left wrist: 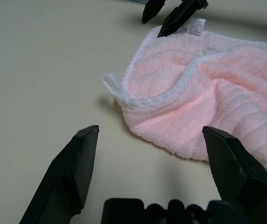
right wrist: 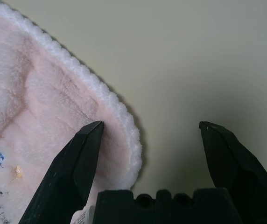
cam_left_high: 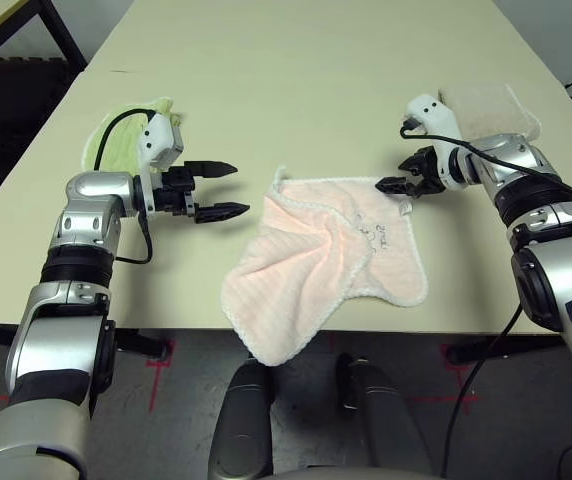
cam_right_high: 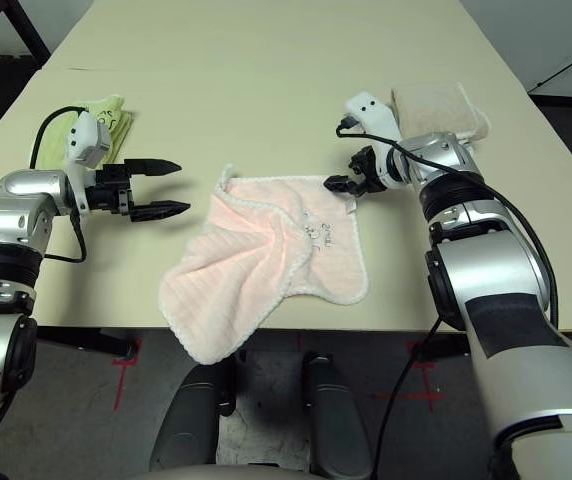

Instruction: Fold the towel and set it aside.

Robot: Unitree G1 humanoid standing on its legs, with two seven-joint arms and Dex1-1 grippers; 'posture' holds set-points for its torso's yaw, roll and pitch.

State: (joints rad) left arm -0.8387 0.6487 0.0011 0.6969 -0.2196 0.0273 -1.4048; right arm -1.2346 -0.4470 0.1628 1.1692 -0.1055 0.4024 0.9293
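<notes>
My right gripper should close now. Closing now would hold the towel. Its fingers reach down level with the whitish hem (cam_left_high: 408, 203) (right wrist: 124, 126), one over the cloth and one over the table.
The pale pink towel (cam_left_high: 316, 250) lies rumpled on the table near its front edge, with one corner hanging over that edge. Its small white tag (left wrist: 196, 26) sits at the far right corner. My left gripper (cam_left_high: 241, 188) is open and hovers just left of the towel's far left corner (left wrist: 109, 80), apart from it. My right gripper (cam_left_high: 393, 192) is open at the far right corner. In the right wrist view the whitish hem (right wrist: 124, 126) runs between its fingers (right wrist: 80, 158), and one finger is over the cloth.
A light green towel (cam_left_high: 116, 145) lies behind my left wrist near the table's left edge. A beige towel (cam_left_high: 486, 108) lies at the far right behind my right wrist. Black cables loop off both wrists. The far half of the table (cam_left_high: 296, 80) is bare.
</notes>
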